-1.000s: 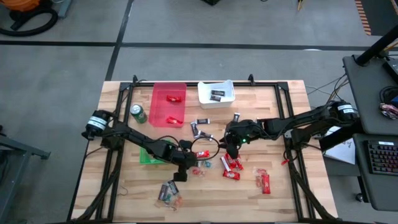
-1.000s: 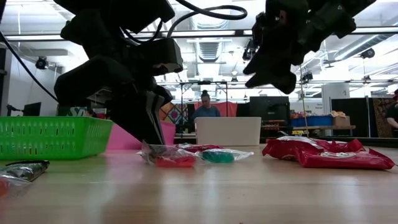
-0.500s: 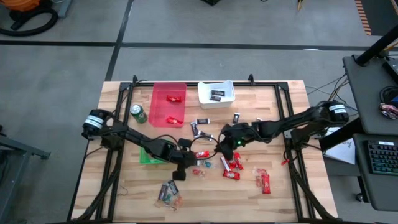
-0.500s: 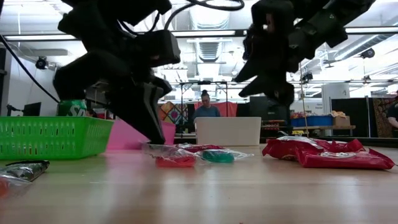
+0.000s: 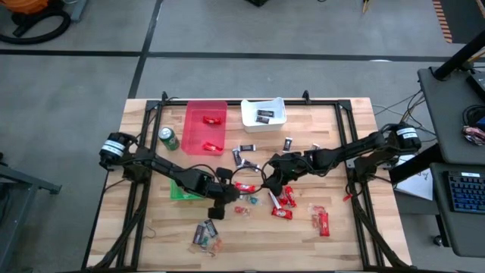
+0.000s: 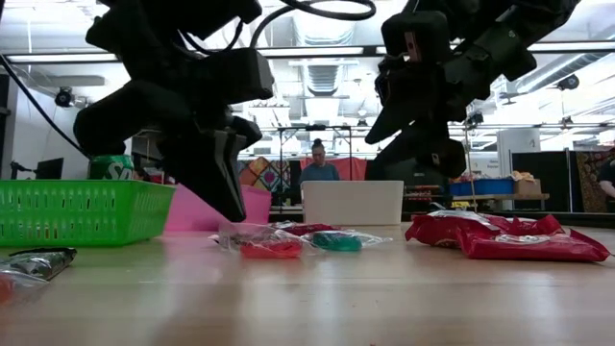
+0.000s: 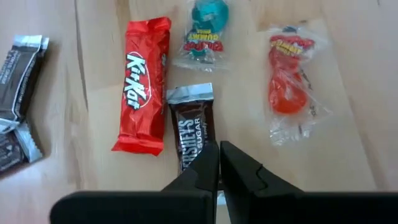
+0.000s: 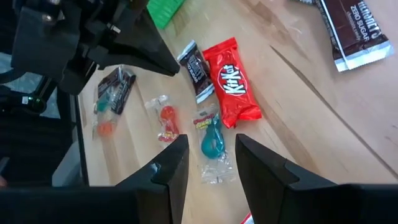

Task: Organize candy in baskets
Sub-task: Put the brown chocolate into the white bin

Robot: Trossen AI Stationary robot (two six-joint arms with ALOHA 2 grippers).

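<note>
I need to reopen my left gripper's fingers next, as they are shut above the brown Hershey's bar [image 7: 194,127], then lower them and close on the bar's middle [image 7: 197,145].
Loose candy lies at the table's middle: a red KitKat bar [image 7: 142,93], a brown Hershey's mini bar [image 7: 194,127], a teal gummy [image 7: 205,25] and a red gummy [image 7: 289,87]. My left gripper [image 7: 219,168] [image 5: 231,196] is shut, its tips over the near end of the mini bar; the low view shows the tips [image 6: 231,213] just off the wood. My right gripper [image 8: 214,162] [image 5: 267,184] hangs open above the table, the teal gummy [image 8: 211,143] showing between its fingers. The red basket [image 5: 204,127], white basket [image 5: 264,114] and green basket [image 5: 179,189] stand behind and to the left.
A green can [image 5: 168,138] stands left of the red basket. More red bars [image 5: 283,201] [image 5: 322,220] lie right of the grippers, dark mini bars [image 5: 244,155] behind them, and mixed pieces [image 5: 206,233] near the front edge. A person sits far off in the room [image 6: 317,168].
My right gripper has come down and toward the table's left, closer to my left gripper, and has rolled about its own axis. The candy has stayed where it was.
</note>
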